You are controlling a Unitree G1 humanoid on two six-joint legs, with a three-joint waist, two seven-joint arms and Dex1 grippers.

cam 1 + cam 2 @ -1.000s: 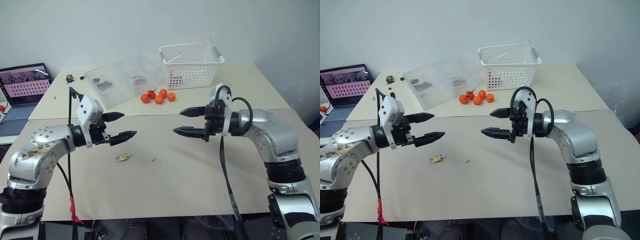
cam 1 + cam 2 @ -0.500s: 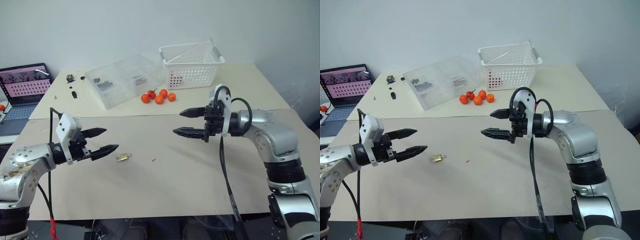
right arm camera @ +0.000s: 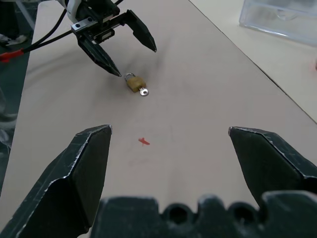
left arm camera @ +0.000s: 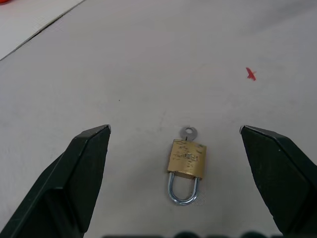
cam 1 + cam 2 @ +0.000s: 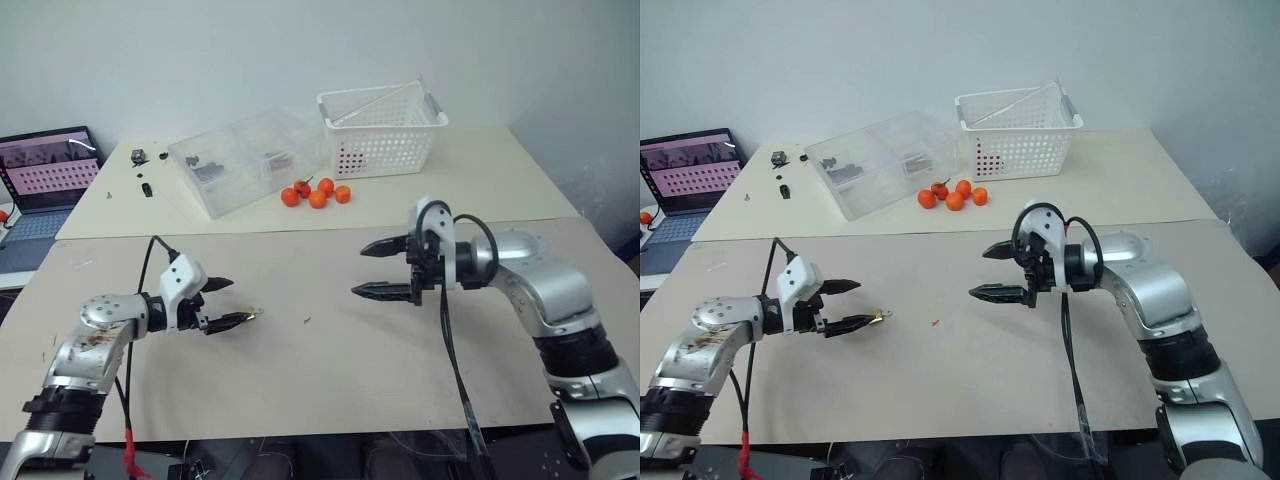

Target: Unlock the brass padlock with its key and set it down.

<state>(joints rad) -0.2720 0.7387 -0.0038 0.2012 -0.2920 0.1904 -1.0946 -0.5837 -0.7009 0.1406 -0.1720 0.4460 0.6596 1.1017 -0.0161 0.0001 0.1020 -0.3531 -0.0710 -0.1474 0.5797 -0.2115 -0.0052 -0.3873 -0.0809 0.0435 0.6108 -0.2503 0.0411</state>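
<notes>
My left gripper should move down about 3 cm toward the brass padlock point(image 5: 252, 313) before it closes on the padlock, since bare tan table shows between the gripper's fingers and the padlock.
The brass padlock point(image 4: 187, 158) lies flat on the tan table point(image 5: 330, 370), silvery shackle toward my left hand, with a small key point(image 4: 188, 132) sticking out of its far end. My left gripper point(image 4: 174, 130) hovers low over the table with the padlock between and just ahead of its open fingers, touching nothing. From the head views the padlock point(image 5: 878, 317) peeks out at the tip of the left gripper point(image 5: 238, 302). My right gripper point(image 5: 358, 270) hangs open and empty above the table's middle, pointing toward the padlock point(image 3: 134, 83) from well off.
A small red mark point(image 5: 306, 321) sits on the table right of the padlock. At the back stand a clear plastic box point(image 5: 245, 160), a white basket point(image 5: 380, 130) and several orange fruits point(image 5: 318, 193). A laptop point(image 5: 50, 170) is at far left.
My left arm has sunk toward the table and drawn leftward, bringing its open gripper low around the padlock. The right gripper has dipped slightly. The padlock has not moved.
</notes>
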